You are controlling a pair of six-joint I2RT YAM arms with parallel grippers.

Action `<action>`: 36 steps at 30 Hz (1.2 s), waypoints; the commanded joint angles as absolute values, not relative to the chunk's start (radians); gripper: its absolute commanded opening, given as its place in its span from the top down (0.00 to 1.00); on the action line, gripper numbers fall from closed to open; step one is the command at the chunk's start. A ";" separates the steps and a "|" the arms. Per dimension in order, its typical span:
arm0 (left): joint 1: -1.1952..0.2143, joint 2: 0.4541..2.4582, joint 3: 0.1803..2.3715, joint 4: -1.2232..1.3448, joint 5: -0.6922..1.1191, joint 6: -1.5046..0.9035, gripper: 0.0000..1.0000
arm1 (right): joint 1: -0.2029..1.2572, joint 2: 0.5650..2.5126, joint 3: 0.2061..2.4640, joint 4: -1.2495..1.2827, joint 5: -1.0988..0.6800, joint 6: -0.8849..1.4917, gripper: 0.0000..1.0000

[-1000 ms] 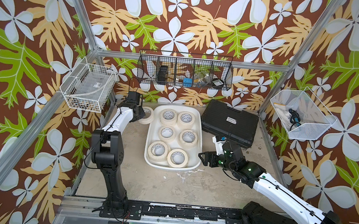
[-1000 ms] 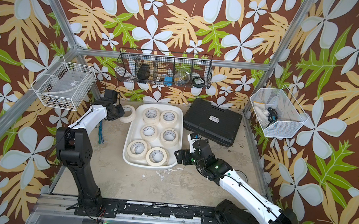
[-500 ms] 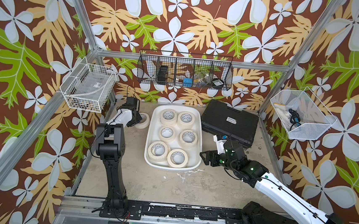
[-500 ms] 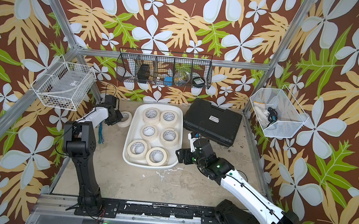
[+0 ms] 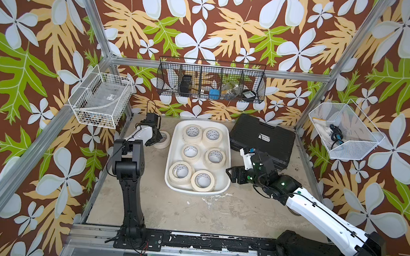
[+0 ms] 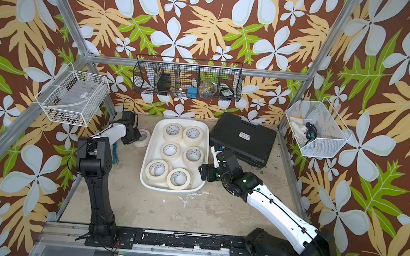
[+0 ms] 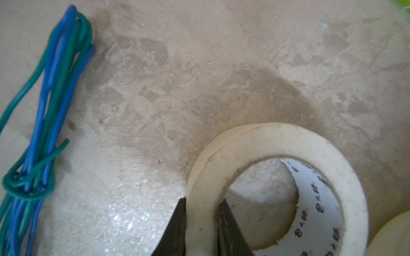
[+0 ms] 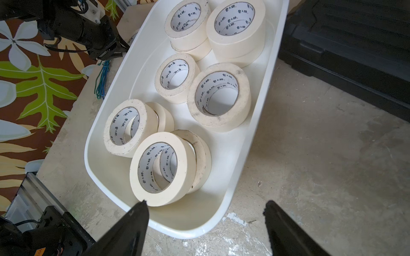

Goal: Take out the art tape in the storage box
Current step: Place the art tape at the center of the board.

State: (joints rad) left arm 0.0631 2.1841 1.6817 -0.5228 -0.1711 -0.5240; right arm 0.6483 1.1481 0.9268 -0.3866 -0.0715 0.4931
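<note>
The art tape roll's lower edge [image 5: 162,147] [image 7: 195,172] meets its shadow on the tabletop and the roll would rest flat there, so it is time for my left gripper to open.
The storage box [image 5: 171,156] is a white tub on the mid table, also seen in a top view [image 6: 146,159], holding several cream art tape rolls [image 5: 202,181], some stacked. My left gripper [image 5: 156,139] is just left of the box. In the left wrist view the left gripper [image 7: 203,199] is shut on the wall of one art tape roll [image 7: 266,141], low over the table. My right gripper [image 5: 233,173] stands open at the box's near right corner. In the right wrist view its fingertips [image 8: 205,204] straddle the rim [image 8: 221,217], close to the nearest roll [image 8: 168,197].
A black ribbed case [image 5: 263,138] lies right of the box, just behind my right arm. A blue and green wire bundle [image 7: 44,110] lies by the left edge. Wire baskets hang at the back [image 5: 210,84], left [image 5: 98,105] and right [image 5: 343,132].
My left arm has folded back, carrying its roll down and nearer, beside the box's left wall. The right gripper has barely shifted, its jaws a little narrower.
</note>
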 commanded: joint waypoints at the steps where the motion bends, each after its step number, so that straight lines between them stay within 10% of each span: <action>1: 0.064 2.185 1.677 -0.509 -0.179 -0.516 0.85 | 0.650 1.153 0.939 -0.401 -0.052 0.473 0.15; 13: 0.049 2.107 1.667 -0.546 -0.172 -0.499 0.50 | 0.650 1.226 1.002 -0.394 -0.045 0.454 0.15; 30: -0.050 1.517 1.291 -0.606 -0.061 -0.436 0.45 | 0.641 1.703 1.423 -0.373 0.154 0.388 0.19; 36: -0.117 1.312 1.105 -0.540 0.015 -0.458 0.45 | 0.591 1.911 1.614 -0.400 0.177 0.387 0.39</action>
State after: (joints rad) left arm -0.1116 1.3624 1.1488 -0.5816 -0.0319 -0.4500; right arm 0.6083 1.8576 1.5608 -0.3882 0.1394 0.3923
